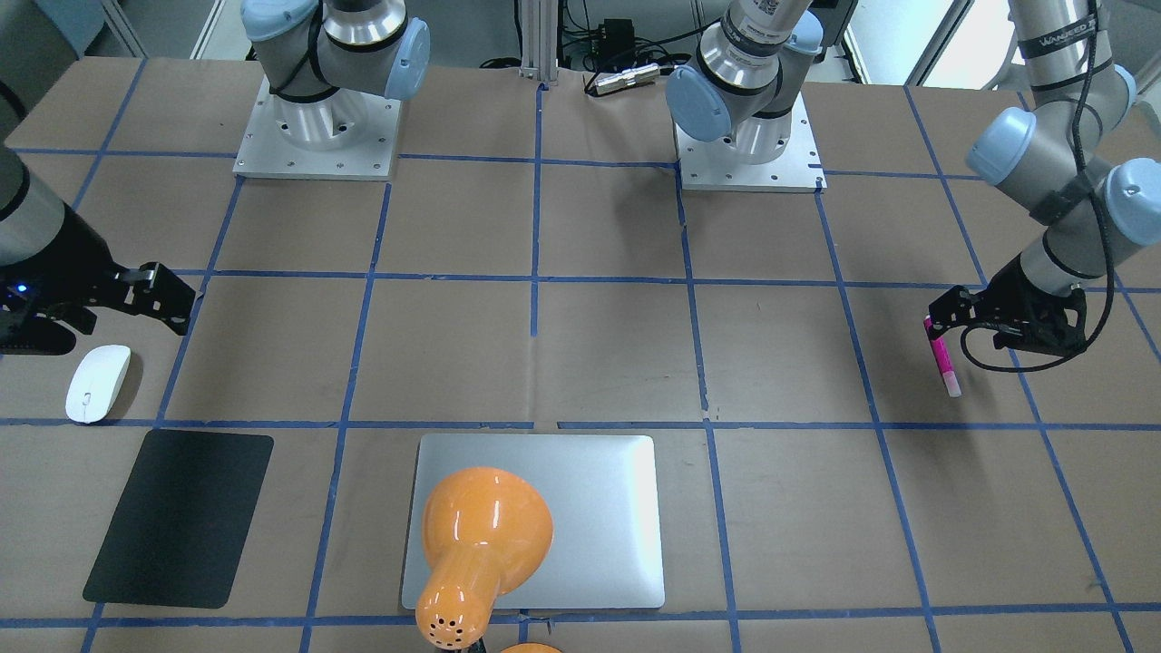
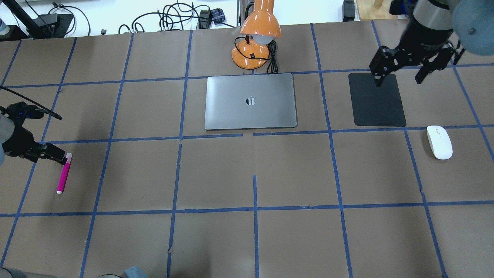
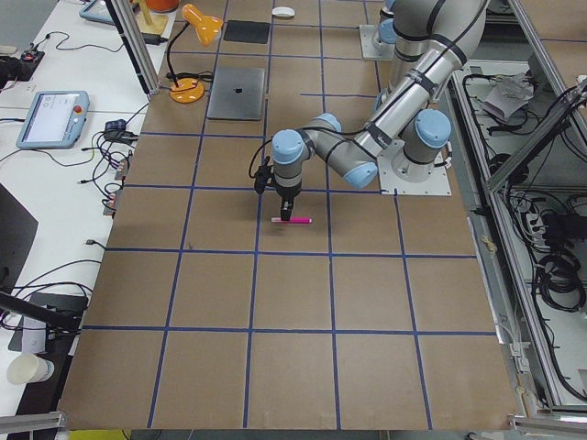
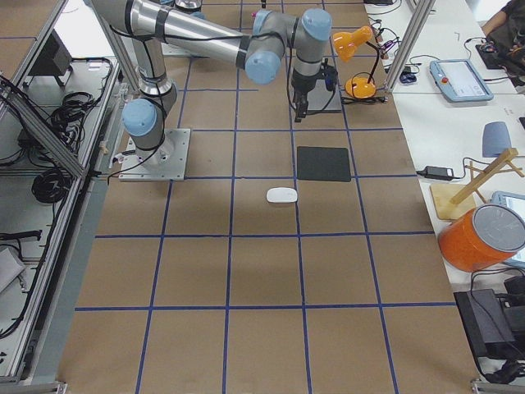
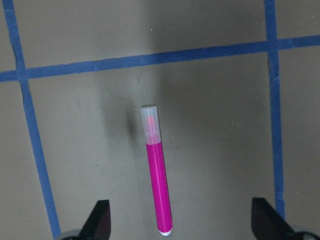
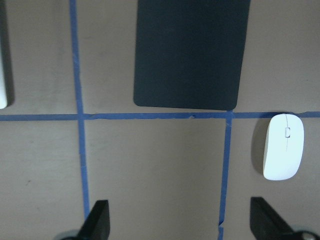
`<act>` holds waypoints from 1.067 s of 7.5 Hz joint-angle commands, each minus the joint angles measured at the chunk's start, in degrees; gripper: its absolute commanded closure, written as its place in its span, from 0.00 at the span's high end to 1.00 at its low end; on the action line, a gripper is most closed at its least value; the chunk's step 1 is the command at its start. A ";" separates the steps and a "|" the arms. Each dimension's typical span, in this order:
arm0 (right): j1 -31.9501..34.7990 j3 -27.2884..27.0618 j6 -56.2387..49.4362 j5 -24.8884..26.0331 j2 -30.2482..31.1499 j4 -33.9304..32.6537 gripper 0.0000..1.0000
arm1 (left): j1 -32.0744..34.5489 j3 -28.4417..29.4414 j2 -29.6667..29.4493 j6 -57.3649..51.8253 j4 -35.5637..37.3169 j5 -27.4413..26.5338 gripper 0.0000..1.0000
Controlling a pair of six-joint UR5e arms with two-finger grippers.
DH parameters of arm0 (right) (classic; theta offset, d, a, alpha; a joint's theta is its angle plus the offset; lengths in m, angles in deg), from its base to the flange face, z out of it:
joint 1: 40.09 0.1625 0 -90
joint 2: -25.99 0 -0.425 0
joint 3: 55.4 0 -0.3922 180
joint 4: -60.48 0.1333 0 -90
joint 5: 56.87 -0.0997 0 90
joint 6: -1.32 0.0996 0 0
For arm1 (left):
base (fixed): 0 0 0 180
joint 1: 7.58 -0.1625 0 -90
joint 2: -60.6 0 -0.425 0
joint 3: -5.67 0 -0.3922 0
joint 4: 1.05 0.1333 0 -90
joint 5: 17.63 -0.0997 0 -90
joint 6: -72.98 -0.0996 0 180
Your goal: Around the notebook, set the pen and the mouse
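The white mouse should go beside the notebook (image 1: 599, 472), so my right gripper will next grab the mouse by its long side edges.
The pink pen (image 2: 63, 173) (image 5: 157, 175) lies flat on the brown table at my far left. My left gripper (image 2: 54, 154) (image 5: 183, 222) hovers over it, open, one finger on either side of its lower end and clear of it. The white mouse (image 2: 439, 142) (image 6: 283, 152) rests at the far right, just nearer me than the black mat. My right gripper (image 2: 399, 77) (image 1: 172, 299) hangs open and empty above the bare table on my side of the mat. The silver notebook (image 2: 251, 101) (image 1: 599, 472) lies closed at the table's far middle, well away from both.
An orange desk lamp (image 2: 256, 34) (image 1: 481, 535) stands just beyond the notebook, its shade covering part of it in the front-facing view. A thin black mat (image 2: 376, 99) (image 6: 192, 52) lies right of the notebook. Blue tape lines grid the table. Both arm bases (image 1: 317, 136) sit on the robot's side.
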 commanded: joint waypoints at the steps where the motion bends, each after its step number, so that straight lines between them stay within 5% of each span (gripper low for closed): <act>1: -8.23 -6.86 -7.19 -0.29 -5.50 -14.03 1.00 | -1.34 -1.25 -3.13 -1.49 2.27 0.05 1.00; 6: -14.14 -7.57 -20.14 2.69 -15.37 -20.42 1.00 | -1.34 -1.25 -5.15 5.25 4.12 0.31 0.75; 8: -14.14 -7.75 -19.87 2.17 -16.43 -20.59 1.00 | -1.34 -1.17 -4.89 5.81 4.12 0.05 0.39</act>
